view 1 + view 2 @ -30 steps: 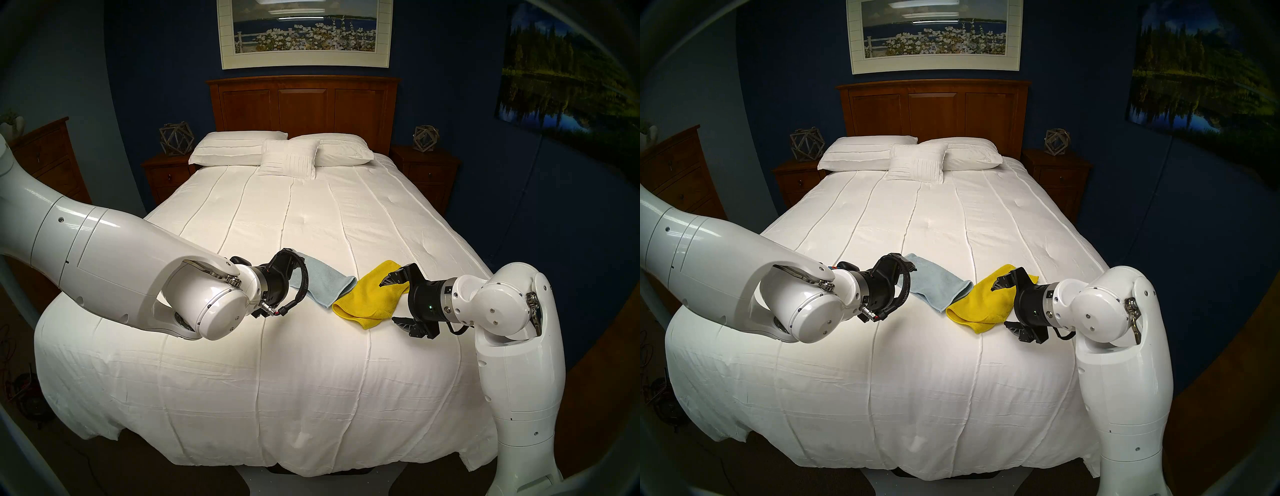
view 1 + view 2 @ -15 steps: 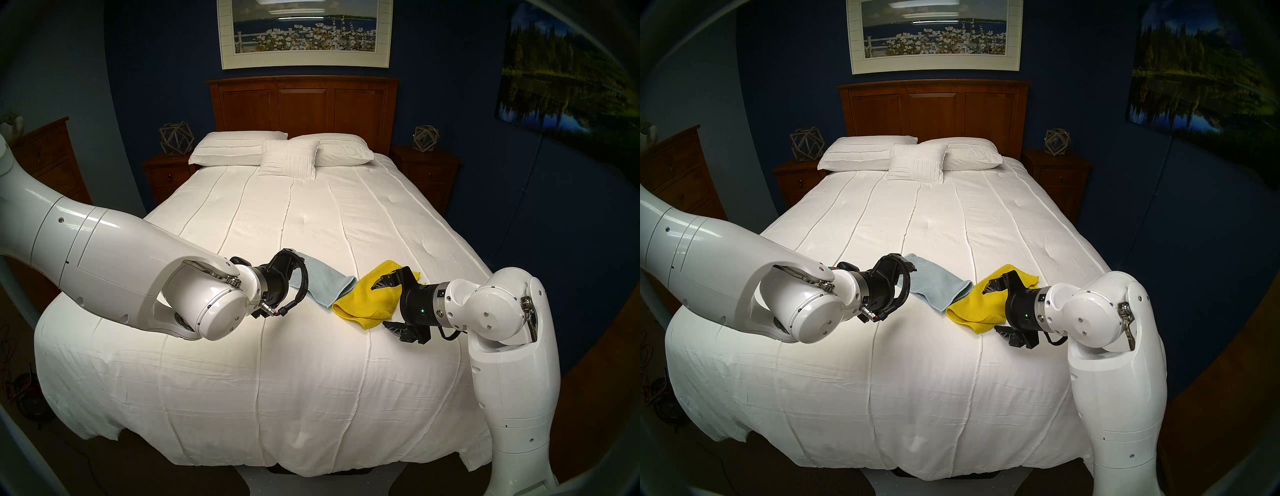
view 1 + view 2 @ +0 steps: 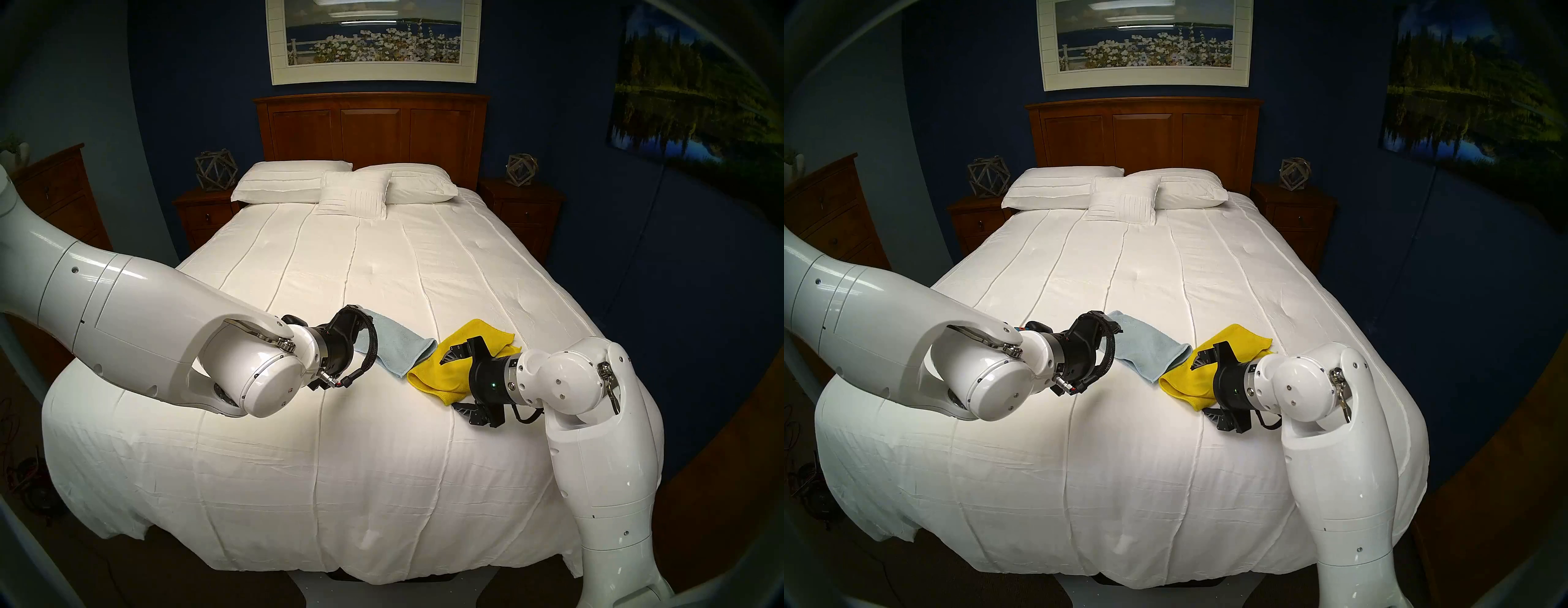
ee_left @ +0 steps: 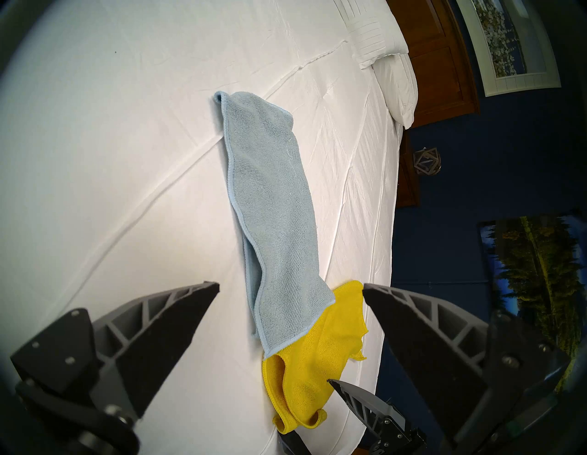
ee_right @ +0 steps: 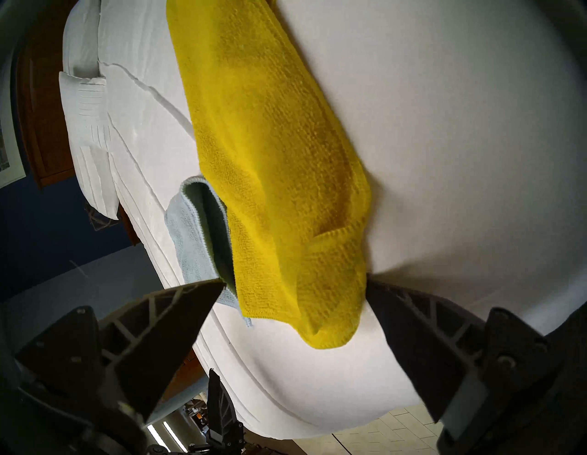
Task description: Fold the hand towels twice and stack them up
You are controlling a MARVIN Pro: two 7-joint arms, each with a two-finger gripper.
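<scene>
My right gripper takes hold of the yellow hand towel by its narrow end (image 3: 427, 388) (image 5: 311, 314) next, to fold the towel over onto its other half.
A pale blue hand towel (image 3: 399, 346) lies as a long folded strip on the white quilt (image 3: 339, 446). Its right end overlaps a crumpled, loosely folded yellow hand towel (image 3: 432, 371). My left gripper (image 4: 290, 286) is open and empty, hovering just left of the blue towel (image 4: 273, 197). My right gripper (image 3: 449, 384) is open with its jaws standing on either side of the yellow towel's near right end (image 5: 270, 159). One finger is above the cloth and the other is down by the quilt.
Three white pillows (image 3: 352, 187) lie at the wooden headboard (image 3: 371, 127), far from the towels. Nightstands (image 3: 522, 208) stand on both sides and a dresser (image 3: 55, 187) on the left. The bed's right edge drops off under my right arm.
My right arm has moved left, bringing its open gripper over and around the yellow towel's end. The left arm and both towels have not moved.
</scene>
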